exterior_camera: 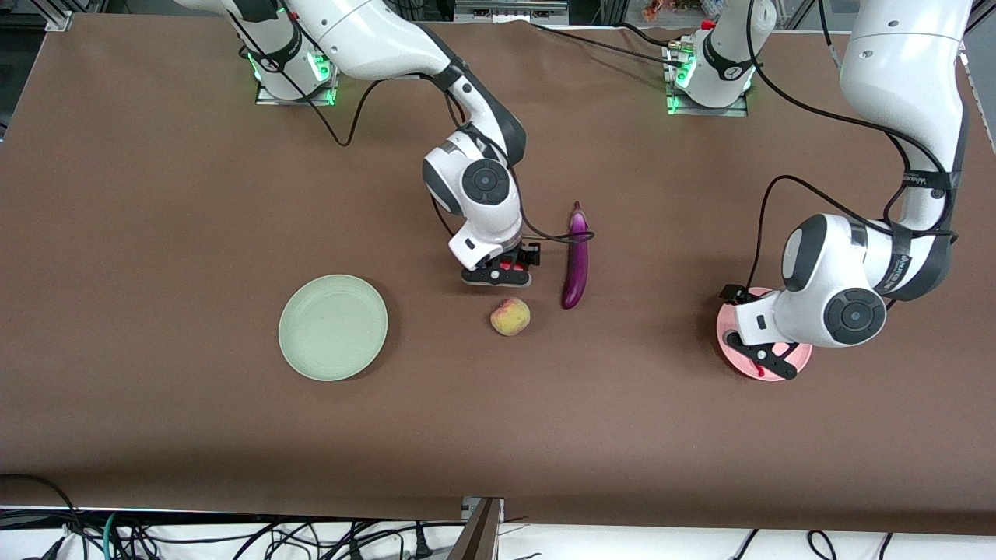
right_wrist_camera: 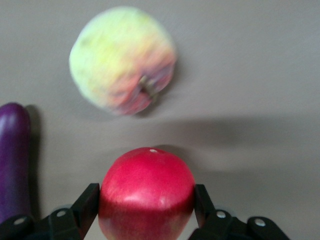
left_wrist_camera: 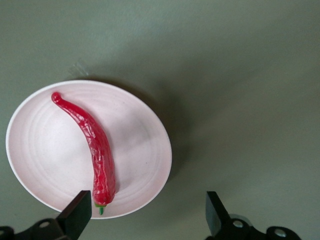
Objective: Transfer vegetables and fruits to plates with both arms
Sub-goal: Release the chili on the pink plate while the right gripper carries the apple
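My left gripper needs to add the purple eggplant to the pink plate, so next it should take the eggplant by the middle of its body [exterior_camera: 578, 264].
My right gripper [exterior_camera: 506, 274] is shut on the round red fruit [right_wrist_camera: 147, 192] at the table's middle; the fruit shows in the front view [exterior_camera: 507, 265] between the fingers. The yellowish peach [exterior_camera: 510, 316] lies just nearer the camera, also in the right wrist view [right_wrist_camera: 122, 60]. The purple eggplant [exterior_camera: 576, 255] lies beside them toward the left arm's end and shows in the right wrist view [right_wrist_camera: 14, 159]. My left gripper [exterior_camera: 766, 359] is open above the pink plate [exterior_camera: 739, 346]. The red chili pepper [left_wrist_camera: 90, 145] lies on that plate [left_wrist_camera: 145, 150]. The pale green plate [exterior_camera: 333, 327] is bare.
The brown table cover [exterior_camera: 156, 194] spreads wide on all sides. Cables hang along the table edge nearest the camera [exterior_camera: 233, 537].
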Available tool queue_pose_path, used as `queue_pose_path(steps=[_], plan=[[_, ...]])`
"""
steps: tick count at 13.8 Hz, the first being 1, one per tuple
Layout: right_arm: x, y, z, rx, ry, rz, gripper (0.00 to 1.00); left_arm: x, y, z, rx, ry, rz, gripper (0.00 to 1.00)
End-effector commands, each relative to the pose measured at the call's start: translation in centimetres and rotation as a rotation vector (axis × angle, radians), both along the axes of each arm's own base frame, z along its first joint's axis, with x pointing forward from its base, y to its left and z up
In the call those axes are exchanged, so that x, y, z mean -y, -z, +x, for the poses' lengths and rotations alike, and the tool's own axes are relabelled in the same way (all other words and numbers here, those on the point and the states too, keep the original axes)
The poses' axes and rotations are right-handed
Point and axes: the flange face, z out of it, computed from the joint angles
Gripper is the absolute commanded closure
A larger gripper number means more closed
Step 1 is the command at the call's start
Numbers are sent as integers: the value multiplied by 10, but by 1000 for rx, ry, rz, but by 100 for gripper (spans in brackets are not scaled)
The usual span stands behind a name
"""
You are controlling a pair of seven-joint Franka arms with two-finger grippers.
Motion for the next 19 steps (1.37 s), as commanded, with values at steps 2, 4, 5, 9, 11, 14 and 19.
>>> queue_pose_path(steps=[2, 4, 5, 9, 11, 14, 19], plan=[[69, -77, 35, -83, -82, -41, 69, 23, -6, -4, -16, -23, 6, 0], [119, -81, 67, -99, -128, -42, 69, 46, -6, -12, -48, -57, -6, 0], [149, -80, 84, -107, -146, -43, 69, 67, -8, -16, -48, -77, -15, 0], [282, -67, 143, -120, -218, -27, 69, 161, -2, -39, -5, -152, 2, 0], [322, -39, 156, -136, -215, -27, 67, 176, 2, -42, 11, -146, -5, 0], [345, -24, 161, -131, -185, -23, 28, 223, 25, -73, -21, -87, 26, 0], [342, -32, 162, -130, -156, -20, 1, 259, 57, -95, 50, -125, -4, 0]])
